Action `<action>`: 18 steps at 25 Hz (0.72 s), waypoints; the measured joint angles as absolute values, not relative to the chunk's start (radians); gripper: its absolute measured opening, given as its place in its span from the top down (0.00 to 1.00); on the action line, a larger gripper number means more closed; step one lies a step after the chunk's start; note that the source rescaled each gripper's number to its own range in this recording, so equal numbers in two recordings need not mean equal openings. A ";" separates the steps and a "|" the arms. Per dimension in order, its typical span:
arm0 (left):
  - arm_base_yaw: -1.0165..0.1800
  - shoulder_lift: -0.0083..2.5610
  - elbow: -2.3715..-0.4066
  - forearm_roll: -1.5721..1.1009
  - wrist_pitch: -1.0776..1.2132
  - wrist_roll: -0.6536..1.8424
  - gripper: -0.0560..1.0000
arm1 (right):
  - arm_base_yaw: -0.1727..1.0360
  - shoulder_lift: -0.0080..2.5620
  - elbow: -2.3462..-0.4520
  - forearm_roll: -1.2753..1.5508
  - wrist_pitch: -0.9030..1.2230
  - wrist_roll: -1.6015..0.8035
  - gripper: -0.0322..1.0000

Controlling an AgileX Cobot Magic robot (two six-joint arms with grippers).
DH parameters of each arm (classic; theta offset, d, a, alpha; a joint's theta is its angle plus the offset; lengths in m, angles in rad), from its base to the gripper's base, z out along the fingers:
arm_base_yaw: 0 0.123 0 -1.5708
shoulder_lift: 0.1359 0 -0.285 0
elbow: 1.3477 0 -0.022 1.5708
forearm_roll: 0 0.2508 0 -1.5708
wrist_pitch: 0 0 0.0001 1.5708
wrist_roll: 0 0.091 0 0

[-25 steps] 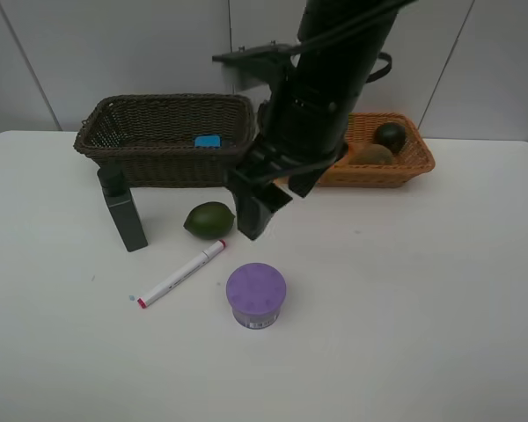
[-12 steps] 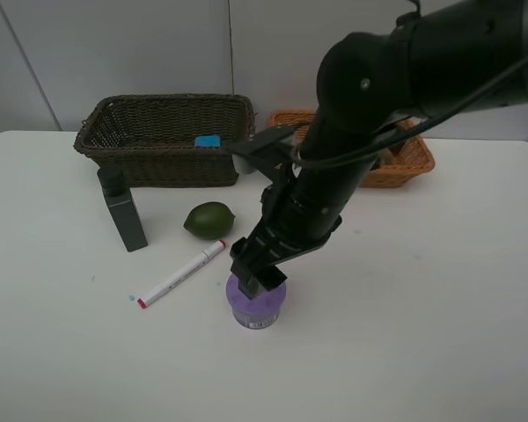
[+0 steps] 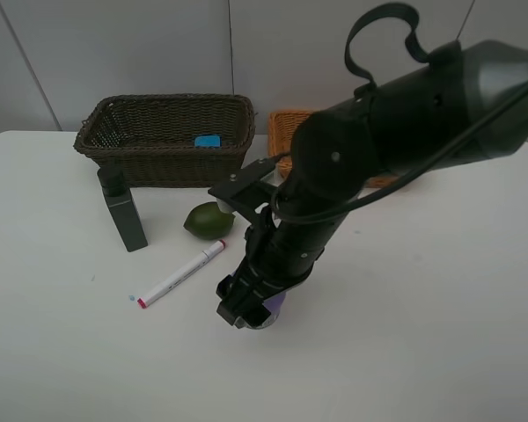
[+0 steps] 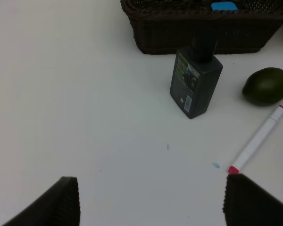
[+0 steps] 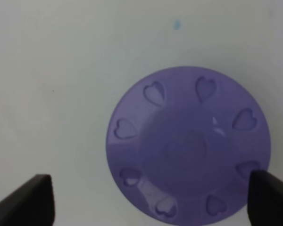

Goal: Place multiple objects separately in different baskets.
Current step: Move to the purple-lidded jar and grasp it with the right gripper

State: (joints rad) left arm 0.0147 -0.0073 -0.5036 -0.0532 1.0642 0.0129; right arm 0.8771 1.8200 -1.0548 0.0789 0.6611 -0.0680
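Observation:
My right gripper grabs the jar by its purple lid [image 3: 273,303] next, to put the jar in a basket.
My right gripper [image 3: 246,309] is low over the purple-lidded jar [image 3: 278,304], which it mostly hides in the high view. In the right wrist view the open fingers [image 5: 26,200] stand on either side of the jar's heart-embossed lid [image 5: 188,146]. The dark green bottle [image 3: 123,211] stands upright, with the green lime [image 3: 209,219] and the white red-tipped marker [image 3: 181,274] on the table. The blue eraser [image 3: 208,140] lies in the dark brown basket [image 3: 158,98]. The orange-tan basket [image 3: 286,123] is mostly behind my arm; peach, kiwi and mangosteen are hidden. My left gripper [image 4: 151,207] is open and empty above the table.
In the left wrist view the bottle [image 4: 196,80], lime [image 4: 267,86], marker [image 4: 257,140] and brown basket [image 4: 203,28] with the eraser [image 4: 223,6] lie ahead. The white table [image 3: 440,334] ends at a grey wall behind the baskets.
My right arm has swung from in front of the baskets toward the near side and lowered over the purple-lidded jar, now covering most of it.

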 joint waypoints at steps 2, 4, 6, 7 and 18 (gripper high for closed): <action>0.015 -0.007 -0.504 -0.053 1.064 0.013 0.17 | 0.878 1.821 -1.055 0.068 0.660 -0.059 0.03; 0.015 -0.007 -0.504 -0.053 1.064 0.013 0.17 | 0.878 1.821 -1.055 0.047 0.659 -0.040 0.03; 0.015 -0.007 -0.504 -0.053 1.064 0.013 0.17 | 0.878 1.821 -1.055 0.031 0.662 -0.025 0.03; 0.015 -0.007 -0.504 -0.053 1.064 0.013 0.17 | 0.878 1.821 -1.055 0.026 0.669 -0.021 0.03; 0.015 -0.007 -0.504 -0.053 1.064 0.013 0.17 | 0.878 1.841 -1.055 0.000 0.736 0.009 0.03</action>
